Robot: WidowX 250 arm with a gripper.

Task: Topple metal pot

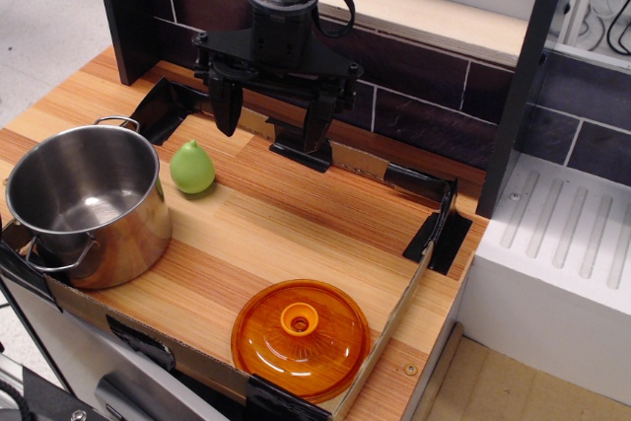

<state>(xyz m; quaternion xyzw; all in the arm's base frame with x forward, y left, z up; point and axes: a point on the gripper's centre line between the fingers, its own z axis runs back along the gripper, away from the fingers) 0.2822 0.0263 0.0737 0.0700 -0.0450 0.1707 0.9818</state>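
Note:
I need to topple the metal pot, so my gripper should take hold of it by its upper rim [148, 155] next.
The metal pot [91, 202] stands upright and empty at the left front of the wooden table, with thin wire loop handles at its far and near sides. My gripper [275, 115] hangs at the back of the table, above and to the right of the pot, well apart from it. Its two black fingers [227, 104] are spread wide with nothing between them.
A green pear-shaped object [192, 167] sits just right of the pot. An orange translucent domed lid [300, 336] lies at the front edge. A low cardboard rim [394, 315] taped with black borders the table. A dark tiled wall [424, 105] stands behind, a white drainboard [562, 253] to the right.

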